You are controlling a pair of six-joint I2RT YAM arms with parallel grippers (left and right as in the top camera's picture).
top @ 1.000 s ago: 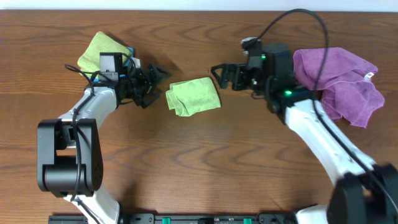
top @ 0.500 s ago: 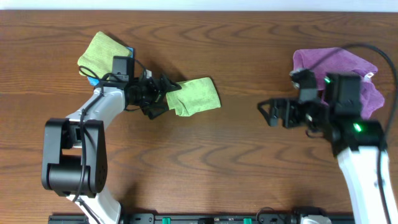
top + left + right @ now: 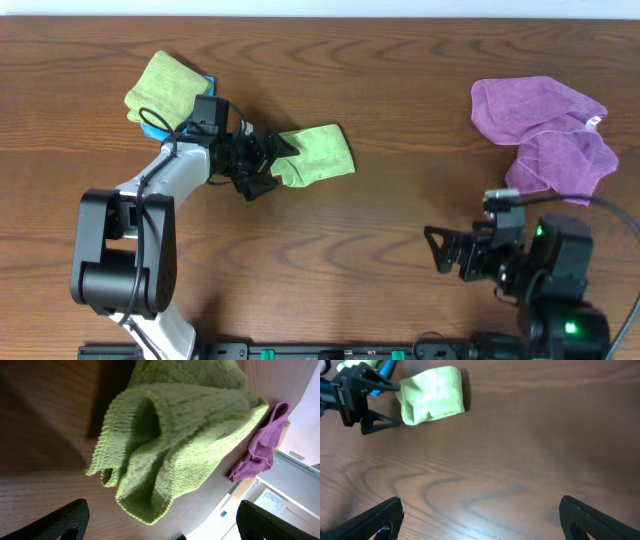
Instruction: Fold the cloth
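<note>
I need to lay the folded green cloth on the second cloth, still folded. So next I will grab it with my left gripper by its rumpled near edge [image 3: 282, 168] [image 3: 145, 481], layers together.
A folded green cloth [image 3: 318, 154] lies on the wooden table left of centre. It fills the left wrist view [image 3: 175, 450], its rumpled near edge just in front of the fingers. It also shows far off in the right wrist view [image 3: 433, 401]. My left gripper [image 3: 272, 164] is open at the cloth's left edge, fingers spread either side of it. My right gripper [image 3: 440, 250] is open and empty, raised well above the table at the front right, far from the cloth.
A second folded green cloth [image 3: 165, 88] lies on a blue item at the back left. A crumpled purple cloth [image 3: 545, 120] lies at the back right and shows in the left wrist view [image 3: 260, 445].
My right arm has pulled back from the cloth toward the front right. My left gripper has moved right to the cloth's left edge. The cloth lies in the same place as before.
</note>
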